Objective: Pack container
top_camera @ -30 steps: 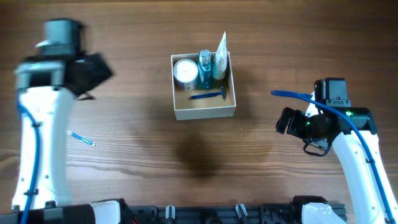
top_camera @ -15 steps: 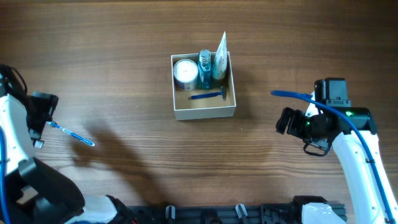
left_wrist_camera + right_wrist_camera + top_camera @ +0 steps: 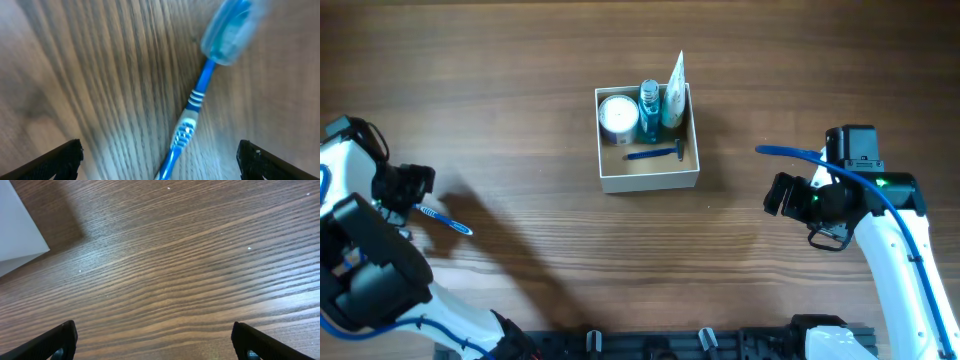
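The blue toothbrush should lie lengthwise in the container (image 3: pixel 650 179), so my left gripper next needs to grab it across its handle's striped middle and leave its capped head free.
The container (image 3: pixel 650 179) is a square white-walled box at the table's middle; its corner shows in the right wrist view (image 3: pixel 17 235). It holds a round jar (image 3: pixel 618 117), a blue bottle (image 3: pixel 650 106), a white tube (image 3: pixel 673 90) and a blue razor (image 3: pixel 655 153). A blue toothbrush (image 3: pixel 447 220) with a capped head lies on the table at the far left. My left gripper (image 3: pixel 412 192) is open, low over its handle, which lies between the fingers (image 3: pixel 190 127). My right gripper (image 3: pixel 777 194) is open and empty, right of the container.
The wooden table (image 3: pixel 570 250) runs around the box. The left arm's white body (image 3: pixel 360 270) fills the lower left corner. The right arm (image 3: pixel 900 250) with its blue cable stands at the lower right.
The left arm has swung from the upper left down to the toothbrush, and its gripper now straddles the handle. The right arm and the container have not moved.
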Available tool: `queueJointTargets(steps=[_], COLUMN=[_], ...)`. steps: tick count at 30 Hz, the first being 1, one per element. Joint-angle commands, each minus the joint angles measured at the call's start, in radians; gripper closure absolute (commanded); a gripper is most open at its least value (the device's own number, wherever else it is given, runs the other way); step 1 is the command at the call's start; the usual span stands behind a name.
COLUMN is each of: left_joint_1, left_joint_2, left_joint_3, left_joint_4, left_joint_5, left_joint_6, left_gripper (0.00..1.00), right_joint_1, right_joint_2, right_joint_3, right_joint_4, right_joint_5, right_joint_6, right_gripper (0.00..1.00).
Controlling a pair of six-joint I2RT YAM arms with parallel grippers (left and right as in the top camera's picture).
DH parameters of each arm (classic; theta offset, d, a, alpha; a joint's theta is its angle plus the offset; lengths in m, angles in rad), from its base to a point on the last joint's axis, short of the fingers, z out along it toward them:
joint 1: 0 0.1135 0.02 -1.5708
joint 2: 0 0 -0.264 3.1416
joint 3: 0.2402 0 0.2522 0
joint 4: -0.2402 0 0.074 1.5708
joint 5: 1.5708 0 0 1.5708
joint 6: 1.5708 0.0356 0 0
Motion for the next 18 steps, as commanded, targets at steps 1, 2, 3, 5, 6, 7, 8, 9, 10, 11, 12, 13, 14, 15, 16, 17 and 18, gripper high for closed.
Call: queueJointTargets(steps=[1,2,3,5,6,7,8,9,10,11,12,13,14,15,16,17,18], left_joint_1=[0.005,0.005,0.005,0.005,0.005,0.005,0.005,0.004,0.003,0.002,0.002,0.002,0.002,0.002,0.002,0.002,0.002], left_joint_2=[0.06,0.071,0.083,0.103,0.111,0.116,0.121,0.125,0.129,0.131,0.133,0.133,0.134,0.135,0.135,0.136,0.137], left_joint_3=[-0.01,-0.01,-0.011,-0.011,-0.011,-0.011,-0.011,-0.011,-0.011,-0.011,-0.011,-0.011,-0.011,-0.011,-0.011,-0.011,-0.011], left_joint_4=[0.019,0.023,0.027,0.031,0.034,0.035,0.043,0.052,0.058,0.061,0.061,0.061,0.064,0.065,0.068,0.068,0.068], left_joint_5=[-0.01,-0.012,-0.013,-0.013,-0.013,-0.013,-0.013,-0.008,-0.008,-0.008,-0.006,-0.003,-0.001,-0.001,0.0,0.0,0.001], left_joint_6=[-0.017,-0.017,-0.017,-0.016,-0.016,-0.016,-0.007,0.013,0.032,0.037,0.037,0.037,0.037,0.043,0.063,0.063,0.063], left_gripper=[0.0,0.0,0.0,0.0,0.0,0.0,0.0,0.0,0.01,0.01,0.02,0.02,0.02,0.04,0.04,0.04,0.04], right_joint_1=[0.003,0.003,0.003,0.003,0.003,0.003,0.003,0.003,0.003,0.003,0.003,0.003,0.003,0.003,0.003,0.003,0.003], right_joint_2=[0.004,0.004,0.004,0.004,0.004,0.004,0.004,0.004,0.004,0.004,0.004,0.004,0.004,0.004,0.004,0.004,0.004], right_joint_3=[-0.003,-0.003,-0.003,-0.003,-0.003,-0.003,-0.003,-0.003,-0.003,-0.003,-0.003,-0.003,-0.003,-0.003,-0.003,-0.003,-0.003], right_joint_4=[-0.001,-0.001,-0.001,-0.001,-0.001,0.0,0.0,0.0,0.0,0.0,0.0,0.0,0.0,0.0,0.0,0.0,0.0], right_joint_5=[-0.016,-0.016,-0.016,-0.016,-0.016,-0.016,-0.016,-0.016,-0.016,-0.016,-0.016,-0.016,-0.016,-0.016,-0.016,-0.016,-0.016], right_joint_6=[-0.015,-0.016,-0.018,-0.017,-0.018,-0.018,-0.018,-0.018,-0.018,-0.018,-0.018,-0.018,-0.018,-0.018,-0.018,-0.018,-0.018], right_gripper=[0.0,0.0,0.0,0.0,0.0,0.0,0.0,0.0,0.0,0.0,0.0,0.0,0.0,0.0,0.0,0.0,0.0])
